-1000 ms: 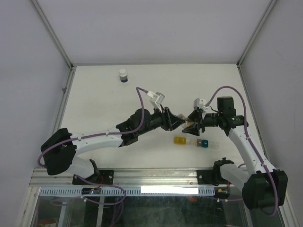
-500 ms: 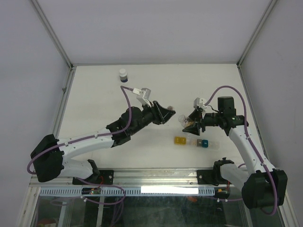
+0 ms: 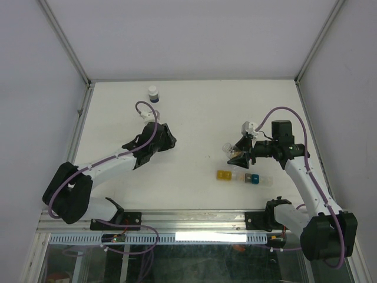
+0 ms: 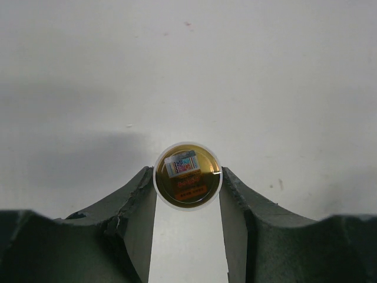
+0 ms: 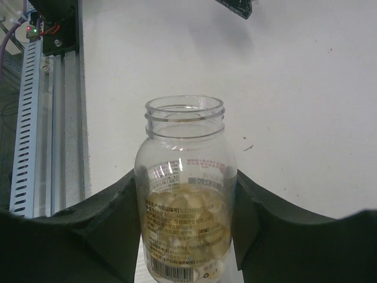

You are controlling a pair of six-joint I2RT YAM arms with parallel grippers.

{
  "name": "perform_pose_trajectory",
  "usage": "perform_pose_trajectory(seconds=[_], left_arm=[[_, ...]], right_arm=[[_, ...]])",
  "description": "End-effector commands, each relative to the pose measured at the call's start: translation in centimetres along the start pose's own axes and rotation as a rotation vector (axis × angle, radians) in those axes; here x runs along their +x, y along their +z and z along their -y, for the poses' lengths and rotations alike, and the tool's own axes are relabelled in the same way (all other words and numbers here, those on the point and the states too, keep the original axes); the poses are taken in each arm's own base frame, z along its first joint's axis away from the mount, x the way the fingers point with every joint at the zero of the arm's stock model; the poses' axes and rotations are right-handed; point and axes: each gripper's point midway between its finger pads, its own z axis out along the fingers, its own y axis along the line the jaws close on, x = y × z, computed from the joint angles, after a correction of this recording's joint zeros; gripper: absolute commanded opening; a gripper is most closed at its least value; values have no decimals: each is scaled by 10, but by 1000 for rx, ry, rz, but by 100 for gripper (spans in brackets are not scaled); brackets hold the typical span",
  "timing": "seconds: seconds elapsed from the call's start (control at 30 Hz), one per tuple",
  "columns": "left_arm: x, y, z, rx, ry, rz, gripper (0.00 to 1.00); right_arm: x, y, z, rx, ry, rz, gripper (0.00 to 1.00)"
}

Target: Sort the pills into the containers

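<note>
The cap is hanging above the table and the shadows are apart, so the cap would fall if the left gripper opened now. The robot's left gripper should keep hold of the cap and first lower it about 8 cm and move it about 6 cm to the left, then let go.
My right gripper point(image 3: 234, 155) is shut on a small clear vial point(image 5: 185, 177), uncapped, its mouth pointing away from the wrist. Yellowish pills point(image 5: 187, 203) fill the vial's lower half. In the top view the vial point(image 3: 227, 148) hangs just above and left of the containers point(image 3: 238, 177), a short strip of yellow, clear and teal compartments lying on the table. My left gripper point(image 3: 165, 141) is at the table's left middle, far from the vial. It is shut on a round white-rimmed cap point(image 4: 188, 175) with a gold inside, pinched between the fingertips.
A white-capped dark blue bottle point(image 3: 153, 94) stands at the back left of the white table point(image 3: 200, 112). Metal rails point(image 3: 79, 127) run along the table's sides, and a slotted rail point(image 5: 23, 135) shows in the right wrist view.
My left arm has drawn back to the left, away from the right gripper, with the cap in its fingers. The right arm and vial have stayed put.
</note>
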Motion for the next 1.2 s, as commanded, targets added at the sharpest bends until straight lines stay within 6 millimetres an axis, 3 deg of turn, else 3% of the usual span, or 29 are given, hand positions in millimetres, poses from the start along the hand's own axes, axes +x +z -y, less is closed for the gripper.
perform_pose_trajectory(seconds=[0.0,0.2,0.3,0.67,0.93,1.17], left_arm=[[-10,4,-41,-163,29,28,10],[-18,12,-67,-285,6,51,15],[-9,21,-79,-349,15,10,16],[1,34,-93,-458,15,-61,26],[11,37,-94,-473,13,-124,45],[-2,26,-74,-384,1,-116,82]], right_arm=[[-14,-3,0,6,-49,38,0],[-14,-3,0,7,-49,38,0],[-15,-4,0,8,-50,39,0],[-16,-4,-1,7,-54,41,0],[-19,-5,-2,8,-65,47,0],[-22,-7,-5,4,-69,59,0]])
